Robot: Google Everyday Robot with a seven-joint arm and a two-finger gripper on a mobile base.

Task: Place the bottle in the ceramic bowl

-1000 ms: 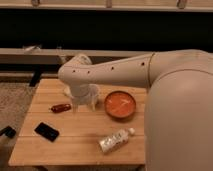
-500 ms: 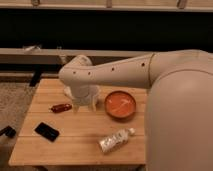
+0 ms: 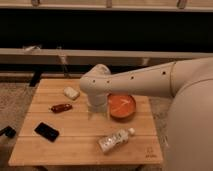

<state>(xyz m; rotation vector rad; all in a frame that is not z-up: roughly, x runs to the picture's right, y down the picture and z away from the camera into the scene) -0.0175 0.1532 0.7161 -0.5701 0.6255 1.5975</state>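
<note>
I need to grab the bottle by its cap end next, so that my gripper can place it in the ceramic bowl (image 3: pixel 122 106).
The bottle (image 3: pixel 115 140), clear plastic with a white cap, lies on its side near the front of the wooden table (image 3: pixel 55 150). The orange-red ceramic bowl (image 3: pixel 122 106) sits behind it, right of the table's middle, with nothing in it. My white arm reaches in from the right and bends down at its rounded end. My gripper (image 3: pixel 98 112) hangs below that end, just left of the bowl and above the tabletop. It stands open with nothing in it, behind and to the left of the bottle.
A small red-brown oblong object (image 3: pixel 61 107) lies at the left, a small pale object (image 3: pixel 71 92) behind it, and a black phone (image 3: pixel 46 131) at the front left. A dark bench (image 3: pixel 60 55) runs behind the table.
The arm's end and the gripper have moved right and a little toward the front, closer to the bowl. This uncovered the small pale object. The bottle and the bowl have not moved.
</note>
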